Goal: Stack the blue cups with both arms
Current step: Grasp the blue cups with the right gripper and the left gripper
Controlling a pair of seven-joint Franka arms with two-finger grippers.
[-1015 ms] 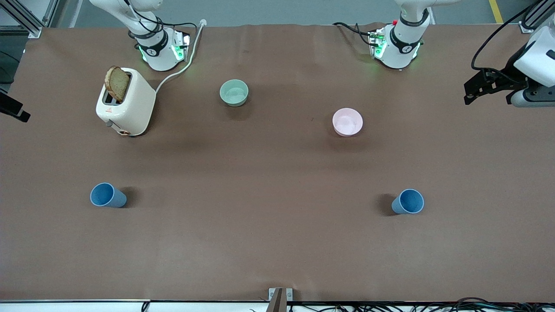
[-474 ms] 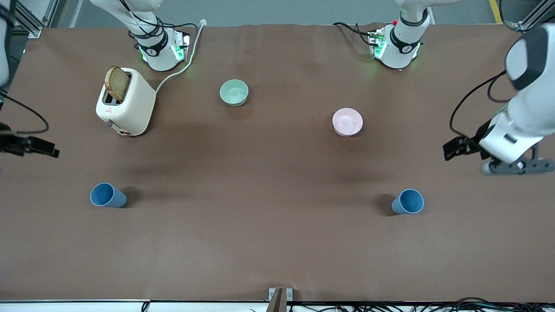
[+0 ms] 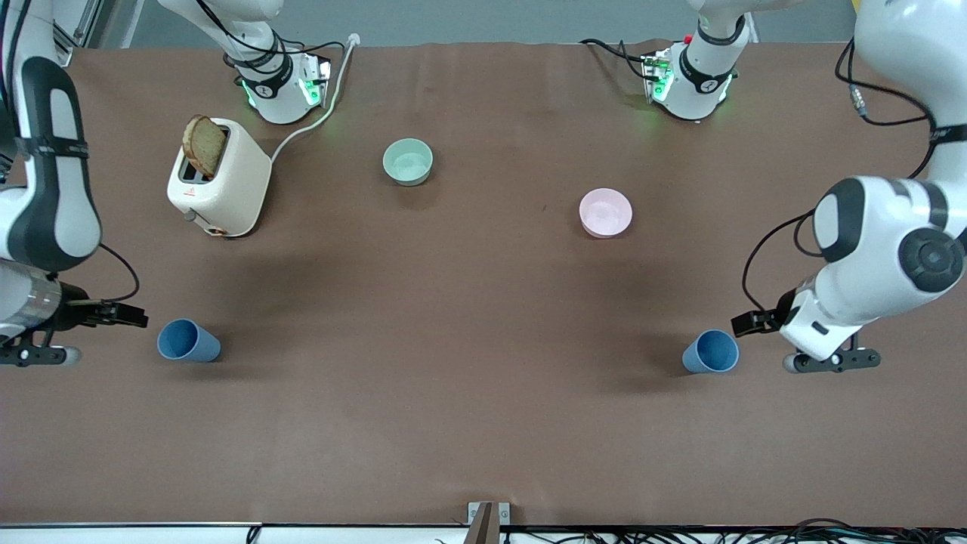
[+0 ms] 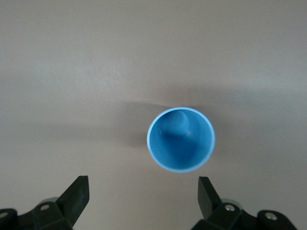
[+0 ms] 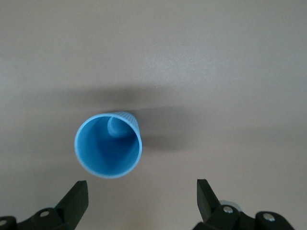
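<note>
My right gripper grabs this blue cup by its rim (image 3: 172, 322) next, to stack it into the other blue cup (image 3: 712, 352).
Two blue cups stand upright and apart on the brown table. One blue cup (image 3: 710, 352) is toward the left arm's end and shows in the left wrist view (image 4: 181, 139). The other blue cup (image 3: 187, 341) is toward the right arm's end and shows in the right wrist view (image 5: 108, 146). My left gripper (image 3: 744, 323) is open and empty, low over the table beside its cup, not touching it; it also shows in the left wrist view (image 4: 144, 199). My right gripper (image 3: 125, 313) is open and empty beside the other cup, also apart from it; it shows in the right wrist view (image 5: 142, 199) too.
A white toaster (image 3: 219, 177) with a slice of bread in it stands near the right arm's base, its cable running to the table's edge. A pale green bowl (image 3: 408, 161) and a pink bowl (image 3: 605, 212) sit between the bases and the cups.
Both arms have swung in from the table's ends and come down beside their cups. The cups and bowls have not moved.
</note>
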